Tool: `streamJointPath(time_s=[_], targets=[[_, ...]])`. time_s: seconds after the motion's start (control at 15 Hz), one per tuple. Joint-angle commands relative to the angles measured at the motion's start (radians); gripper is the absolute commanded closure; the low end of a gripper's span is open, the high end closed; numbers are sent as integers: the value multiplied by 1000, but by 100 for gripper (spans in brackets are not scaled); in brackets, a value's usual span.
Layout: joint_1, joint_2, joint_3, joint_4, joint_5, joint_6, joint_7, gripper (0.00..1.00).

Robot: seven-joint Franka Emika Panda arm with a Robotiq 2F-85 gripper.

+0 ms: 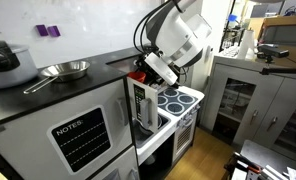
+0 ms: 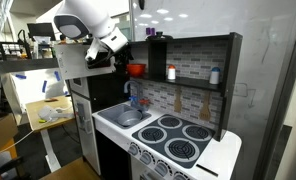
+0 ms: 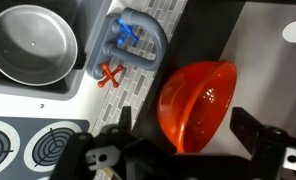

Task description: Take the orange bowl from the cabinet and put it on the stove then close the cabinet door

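The orange bowl's near rim reaches back past my fingers, between them; they would hold the bowl now.
The orange bowl (image 3: 203, 95) lies tilted in the wrist view, its paler inside showing. It sits at the open end of the dark cabinet (image 2: 188, 60) in an exterior view (image 2: 136, 69). My gripper (image 3: 186, 122) is open, with one finger on each side of the bowl and a gap to each. It reaches in from the side in both exterior views (image 1: 148, 68) (image 2: 118, 50). The white-framed cabinet door (image 1: 143, 105) stands swung open beside the stove (image 1: 178, 99). The stove's four burners (image 2: 178, 140) are bare.
A steel sink bowl (image 3: 30, 45) and a grey faucet (image 3: 128, 35) lie below the gripper. Small bottles (image 2: 172, 72) stand deeper in the cabinet. A grey pan (image 1: 66, 69) rests on the counter of the unit marked "NOTES" (image 1: 78, 135). A grey glass-door cabinet (image 1: 243, 100) stands beyond the stove.
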Motion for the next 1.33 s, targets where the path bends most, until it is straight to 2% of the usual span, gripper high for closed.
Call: streamJointPath(time_s=[0.0,0.6,0.67,1.27], targets=[[1,30,3,33,47,29,-48,26],[-1,40,3,38,41,45,-46,89],[-1,40,3,38,40,47,-45,98],[2,-2,4,-9,14,33,-44,98]])
